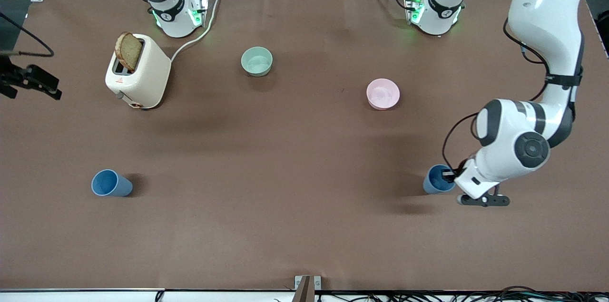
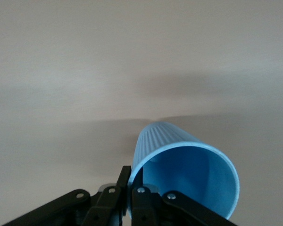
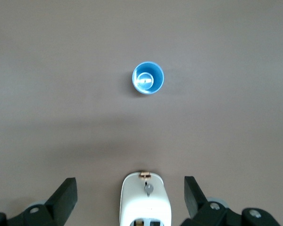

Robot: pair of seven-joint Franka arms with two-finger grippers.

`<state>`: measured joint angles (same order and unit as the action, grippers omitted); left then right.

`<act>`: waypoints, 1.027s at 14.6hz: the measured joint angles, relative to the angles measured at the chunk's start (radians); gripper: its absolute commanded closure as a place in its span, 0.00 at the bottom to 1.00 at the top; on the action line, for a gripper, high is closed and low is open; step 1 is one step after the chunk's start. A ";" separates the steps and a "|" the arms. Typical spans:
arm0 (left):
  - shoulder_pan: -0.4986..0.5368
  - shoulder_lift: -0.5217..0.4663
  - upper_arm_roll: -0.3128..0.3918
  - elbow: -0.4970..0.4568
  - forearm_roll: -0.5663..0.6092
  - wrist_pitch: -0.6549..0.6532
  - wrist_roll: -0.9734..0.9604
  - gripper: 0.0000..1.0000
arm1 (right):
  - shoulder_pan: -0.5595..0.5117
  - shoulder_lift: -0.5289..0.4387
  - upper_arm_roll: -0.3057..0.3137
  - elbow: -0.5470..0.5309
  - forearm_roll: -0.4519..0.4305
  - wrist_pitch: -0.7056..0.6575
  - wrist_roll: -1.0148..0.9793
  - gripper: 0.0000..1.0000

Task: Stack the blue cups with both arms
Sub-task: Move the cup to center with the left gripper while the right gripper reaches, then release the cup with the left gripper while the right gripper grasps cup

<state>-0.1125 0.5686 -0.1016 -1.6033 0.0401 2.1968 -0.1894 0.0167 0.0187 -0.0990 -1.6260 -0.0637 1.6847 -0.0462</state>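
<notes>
My right gripper is to grab the upright blue cup next by its rim, so it can stack it with the other blue cup.
One blue cup is at the left arm's end of the table, nearer the front camera than the pink bowl. My left gripper is shut on its rim: in the left wrist view one finger is outside the wall and the other inside the cup. I cannot tell if the cup is off the table. The second blue cup stands upright at the right arm's end and also shows in the right wrist view. My right gripper is open and empty, high over the toaster's end of the table.
A cream toaster with a slice of bread stands near the right arm's base, its white cable running toward the base; it shows in the right wrist view. A pale green bowl and a pink bowl sit mid-table.
</notes>
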 measured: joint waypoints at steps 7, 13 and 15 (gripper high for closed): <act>-0.360 -0.022 -0.010 0.035 -0.001 -0.008 -0.484 0.99 | -0.089 0.281 -0.006 -0.014 0.083 0.297 -0.083 0.00; -0.539 0.111 -0.011 0.071 -0.001 0.042 -0.730 0.68 | -0.114 0.545 -0.006 -0.013 0.097 0.520 -0.181 0.01; -0.545 0.150 -0.011 0.094 -0.003 0.064 -0.736 0.20 | -0.117 0.600 -0.006 -0.007 0.098 0.553 -0.193 0.04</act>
<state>-0.6571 0.7189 -0.1128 -1.5098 0.0370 2.2608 -0.9252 -0.1001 0.6191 -0.1049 -1.6326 0.0346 2.2381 -0.2396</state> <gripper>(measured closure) 0.824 0.009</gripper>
